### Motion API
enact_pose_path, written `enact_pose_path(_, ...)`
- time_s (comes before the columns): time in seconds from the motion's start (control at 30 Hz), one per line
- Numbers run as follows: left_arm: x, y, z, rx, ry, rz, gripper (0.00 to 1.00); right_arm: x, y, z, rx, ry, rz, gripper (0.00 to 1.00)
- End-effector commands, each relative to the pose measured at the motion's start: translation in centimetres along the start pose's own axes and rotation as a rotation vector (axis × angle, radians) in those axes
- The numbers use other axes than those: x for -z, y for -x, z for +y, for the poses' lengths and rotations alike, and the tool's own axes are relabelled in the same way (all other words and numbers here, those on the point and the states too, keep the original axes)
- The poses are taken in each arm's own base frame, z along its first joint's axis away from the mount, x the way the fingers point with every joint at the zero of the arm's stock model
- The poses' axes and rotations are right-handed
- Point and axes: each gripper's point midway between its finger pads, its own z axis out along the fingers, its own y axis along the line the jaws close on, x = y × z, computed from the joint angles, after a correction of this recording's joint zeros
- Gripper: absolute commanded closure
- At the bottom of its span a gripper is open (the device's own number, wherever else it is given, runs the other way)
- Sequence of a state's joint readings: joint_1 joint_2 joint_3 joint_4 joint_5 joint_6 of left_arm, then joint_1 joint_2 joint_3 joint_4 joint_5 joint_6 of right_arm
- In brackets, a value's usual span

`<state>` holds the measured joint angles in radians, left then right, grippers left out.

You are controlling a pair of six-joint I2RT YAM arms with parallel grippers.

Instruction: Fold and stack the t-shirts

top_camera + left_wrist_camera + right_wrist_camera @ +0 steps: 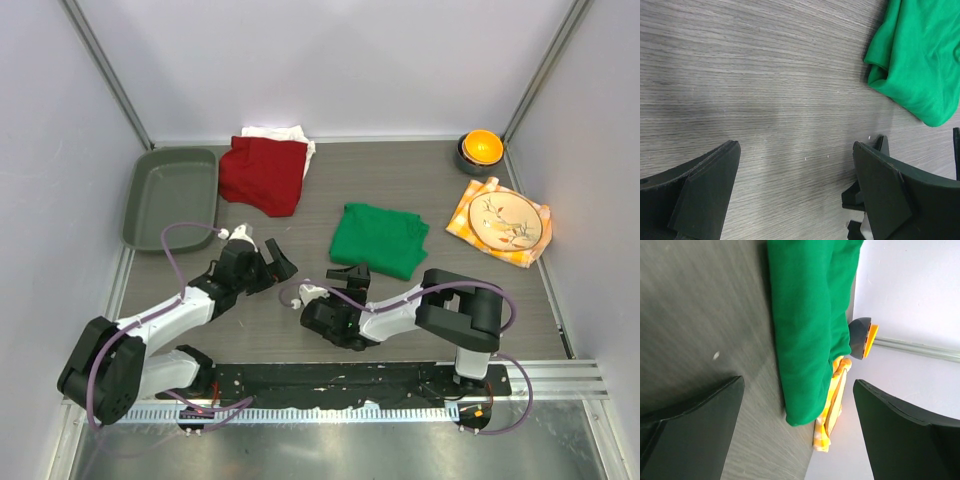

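Note:
My right gripper should next grab the green t-shirt's near edge to drag the t-shirt closer, leaving its side for my left gripper.
A folded bright green t-shirt (378, 238) lies mid-table; it also shows in the left wrist view (917, 60) and the right wrist view (805, 315). A dark red t-shirt (263, 172) lies at the back, partly over a white t-shirt (287, 133). My left gripper (277, 258) is open and empty, low over bare table left of the green shirt (797, 195). My right gripper (350, 275) is open and empty just in front of the green shirt's near edge (797, 425).
A grey tray (172, 195) stands at the back left. An orange bowl (480, 150) sits at the back right. A plate (508, 220) rests on an orange-yellow checked napkin (465, 222) at the right. Both arms lie close together near the table's front.

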<state>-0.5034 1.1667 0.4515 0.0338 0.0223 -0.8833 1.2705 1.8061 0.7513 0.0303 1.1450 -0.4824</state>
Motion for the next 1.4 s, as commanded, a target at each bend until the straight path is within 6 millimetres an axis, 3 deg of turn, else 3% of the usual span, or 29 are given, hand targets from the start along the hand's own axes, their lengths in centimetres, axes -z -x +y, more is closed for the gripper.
enact_pose_path(0.0,-0.2,0.5,-0.6,-0.013,-0.032,-0.014,0.0,-1.7,1.3,-0.3,-0.099,-0.024,-0.026,0.02)
enact_pose_path(0.4,-1.3,0.2,0.1,-0.001,-0.026,0.011,0.0,-5.9,0.5,-0.7,-0.179,0.016,0.001,0.02)
enact_pose_path(0.53,-1.5,0.2,0.5,0.002,-0.022,0.012,0.0,-6.7,0.3,-0.1,-0.179,0.054,0.017,0.09)
enact_pose_path(0.77,-1.6,0.5,1.3,0.017,-0.009,0.014,0.0,-7.0,0.9,1.0,-0.208,0.109,0.021,0.37)
enact_pose_path(0.87,-1.6,0.5,1.5,0.023,-0.007,0.016,0.0,-6.9,0.8,1.2,-0.223,0.119,0.033,0.59)
enact_pose_path(0.93,-1.7,0.5,1.6,0.025,-0.009,0.017,0.0,-6.8,0.6,1.2,-0.225,0.117,0.038,0.82)
enact_pose_path(1.0,-1.8,0.4,1.7,0.023,-0.008,0.023,0.0,-6.6,0.4,1.1,-0.222,0.107,0.049,0.99)
enact_pose_path(1.17,-1.7,0.0,1.5,0.028,-0.018,0.04,0.0,-5.1,0.6,0.9,-0.241,0.106,0.042,0.99)
enact_pose_path(1.37,-1.8,-1.0,0.3,0.077,-0.096,0.091,0.0,-0.2,1.5,-0.2,-0.328,0.123,-0.039,0.99)
